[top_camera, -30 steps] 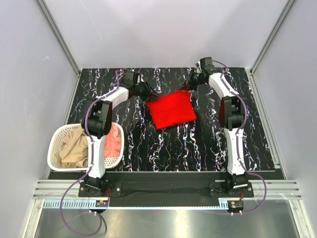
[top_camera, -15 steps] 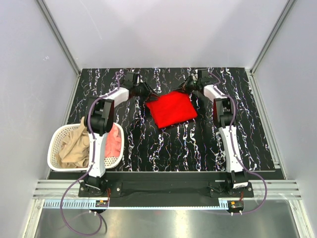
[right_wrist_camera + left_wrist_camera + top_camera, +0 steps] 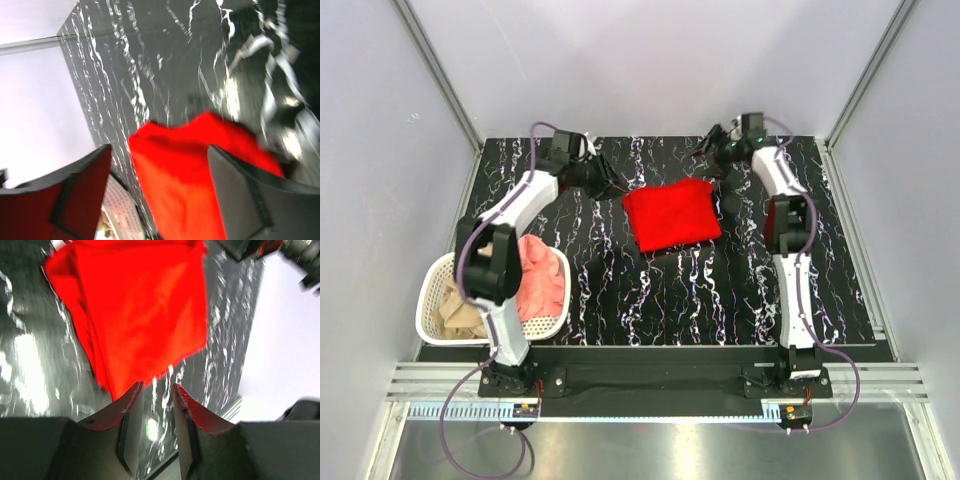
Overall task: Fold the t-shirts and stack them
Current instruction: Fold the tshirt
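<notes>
I need to drag the red t-shirt, still folded, for stacking, so I will next grab its nearest back corner with my right gripper.
A red t-shirt [image 3: 670, 215] lies folded into a rough square on the black marbled table [image 3: 650, 290], toward the back. My left gripper [image 3: 603, 184] hovers off its back-left corner. In the left wrist view the left gripper [image 3: 157, 386] stands partly open with only table showing between the fingers, and the red t-shirt [image 3: 145, 305] lies beyond their tips. My right gripper [image 3: 712, 152] hangs behind the shirt's back-right corner. The right wrist view shows the right gripper [image 3: 159, 148] wide open above the red t-shirt [image 3: 195, 170], holding nothing.
A white basket [image 3: 426, 312] sits at the front left with a pink shirt [image 3: 542, 280] and a tan one [image 3: 450, 308] in it; the left arm's elbow hangs over it. Grey walls with metal rails enclose the table on three sides.
My right gripper has opened, let go of the red shirt's back-right corner and pulled back. The left arm has swung left, its elbow now over the basket. The shirt lies flat.
</notes>
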`<state>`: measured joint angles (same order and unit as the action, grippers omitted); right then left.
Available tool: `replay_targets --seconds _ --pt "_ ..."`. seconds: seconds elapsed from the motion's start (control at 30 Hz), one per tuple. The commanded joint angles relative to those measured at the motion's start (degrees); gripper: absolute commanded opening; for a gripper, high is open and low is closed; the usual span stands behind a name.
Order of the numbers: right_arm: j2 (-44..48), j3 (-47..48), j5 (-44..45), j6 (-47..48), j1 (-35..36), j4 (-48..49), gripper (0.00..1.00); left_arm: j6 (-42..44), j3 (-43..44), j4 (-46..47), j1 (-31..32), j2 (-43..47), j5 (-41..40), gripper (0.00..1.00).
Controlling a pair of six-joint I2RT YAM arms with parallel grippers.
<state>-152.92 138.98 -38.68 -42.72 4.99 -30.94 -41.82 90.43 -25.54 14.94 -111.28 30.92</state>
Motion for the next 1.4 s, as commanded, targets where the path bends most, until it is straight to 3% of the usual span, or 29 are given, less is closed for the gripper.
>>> replay_targets --seconds 0.0,0.13,0.3,0.43,0.63,1.03,1.37 --pt "12.11 -1.16 5.62 11.41 -2.35 -12.64 0.89 6.93 -6.48 -4.43 0.09 9.93 -0.34 0.34" --pt "14.84 -4.93 7.04 20.81 -2.44 -19.24 0.97 9.73 -16.06 -5.13 0.35 20.28 0.55 0.35" --pt "17.48 -12.14 6.07 29.25 -2.45 -20.04 0.98 12.29 -24.15 -6.89 0.44 28.13 2.39 0.35" --pt "15.90 -12.41 5.98 32.43 -2.45 -19.08 0.99 13.34 -26.97 -8.21 0.35 32.35 1.96 0.35" --pt "14.32 -12.68 4.75 34.89 -2.09 -15.56 0.98 13.26 -29.78 -9.62 0.35 34.90 1.52 0.35" --pt "6.85 -8.20 -1.75 39.55 -1.22 -17.31 0.99 12.55 -31.11 -9.18 0.35 35.52 1.87 0.35" --pt "2.45 -8.01 -2.99 39.20 1.42 -17.67 0.89 12.21 -32.33 -8.48 0.35 34.56 2.39 0.36"
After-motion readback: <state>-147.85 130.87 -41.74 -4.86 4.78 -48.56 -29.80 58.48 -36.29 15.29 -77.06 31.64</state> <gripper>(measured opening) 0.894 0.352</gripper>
